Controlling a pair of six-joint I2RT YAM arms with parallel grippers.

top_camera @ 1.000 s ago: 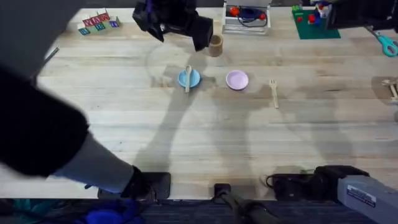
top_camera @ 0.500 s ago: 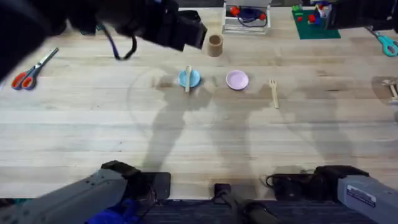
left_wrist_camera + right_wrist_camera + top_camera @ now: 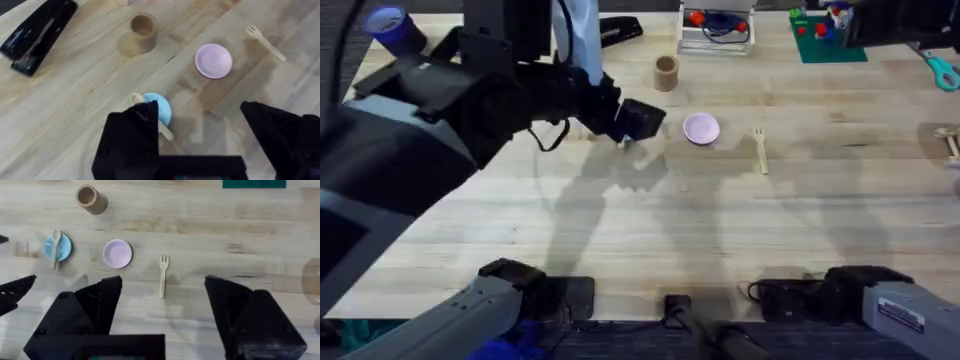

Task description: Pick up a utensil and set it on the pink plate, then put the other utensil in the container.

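Observation:
The wooden fork's pointed teeth lie at one end, so I will next grab the wooden fork by its slim handle (image 3: 763, 157) (image 3: 162, 281) with my right gripper.
The wooden spoon (image 3: 150, 116) lies across a light-blue plate (image 3: 161, 107); the spoon (image 3: 56, 244) is also in the right wrist view. My left gripper (image 3: 200, 137) hangs open just above that plate, and in the overhead view the gripper (image 3: 638, 120) covers it. The pink plate (image 3: 701, 128) is bare, with the wooden fork (image 3: 760, 149) on the table to its right. The tan container (image 3: 666, 72) stands upright behind the plates. My right gripper (image 3: 162, 312) is open and holds nothing, high above the table's near side, with the fork (image 3: 162, 275) ahead of it.
A black stapler (image 3: 39, 35) lies at the back left of the container. A clear box (image 3: 717, 25), a green mat (image 3: 830, 42) and teal scissors (image 3: 940, 70) sit along the back right. The table's near half is bare wood.
My left arm has swung from the back of the table forward and right, and now hangs over the blue plate with the spoon. Plates, fork and container have not moved.

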